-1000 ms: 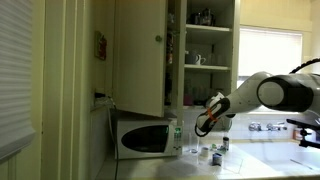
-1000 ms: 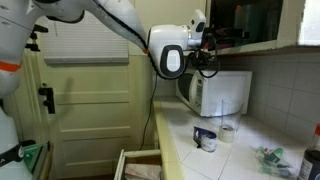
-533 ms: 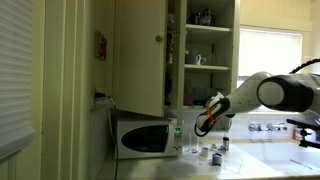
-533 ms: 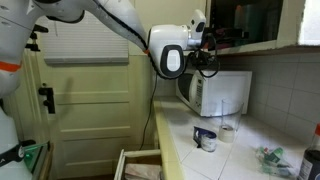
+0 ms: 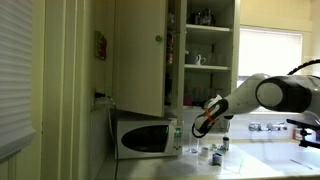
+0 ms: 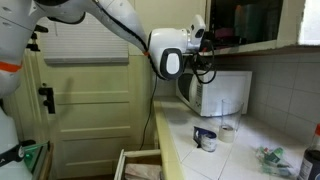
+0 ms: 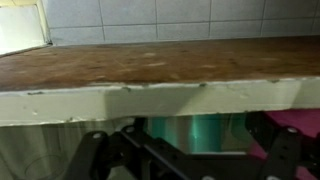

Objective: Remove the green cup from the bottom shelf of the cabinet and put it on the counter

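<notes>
In the wrist view the green cup stands deeper behind the pale shelf edge, my fingers short. My gripper should move about 4 cm outward toward it before closing on it.
In the wrist view the green cup stands just behind the pale front edge of the bottom shelf. My gripper is open, with the cup in view between its two dark fingers; the right one is still short of it, but I cannot tell whether the left one touches it. In both exterior views the gripper reaches into the foot of the open cabinet, above the counter. The cup itself shows dimly in the second exterior view.
A white microwave stands on the counter right under the cabinet. Small cups and bottles sit on the counter below my arm. A pink object sits beside the green cup. The cabinet door hangs open.
The gripper has edged slightly down and back from the cabinet shelf. Nothing else has moved.
</notes>
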### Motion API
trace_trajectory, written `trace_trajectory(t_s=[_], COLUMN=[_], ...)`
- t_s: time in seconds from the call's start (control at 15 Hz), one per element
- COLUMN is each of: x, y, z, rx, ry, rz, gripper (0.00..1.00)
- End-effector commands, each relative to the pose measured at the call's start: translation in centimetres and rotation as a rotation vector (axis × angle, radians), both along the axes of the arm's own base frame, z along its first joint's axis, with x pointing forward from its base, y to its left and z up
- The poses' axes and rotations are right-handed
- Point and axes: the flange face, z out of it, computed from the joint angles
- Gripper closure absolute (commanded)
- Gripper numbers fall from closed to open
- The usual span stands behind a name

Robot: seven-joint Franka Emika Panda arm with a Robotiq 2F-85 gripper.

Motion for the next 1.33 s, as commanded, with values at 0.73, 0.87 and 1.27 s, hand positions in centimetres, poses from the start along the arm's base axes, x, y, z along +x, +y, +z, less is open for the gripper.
trace_trajectory(t_s=[0.73, 0.87, 1.27], x=[4.2, 4.4, 4.0], y=[-1.6, -1.8, -1.2], z=[1.2, 0.7, 0.3], rx=[0.061, 0.069, 0.036], ry=[0.023, 0.036, 0.029], rz=[0.0, -0.007, -0.014], gripper=[0.0, 0.0, 0.49])
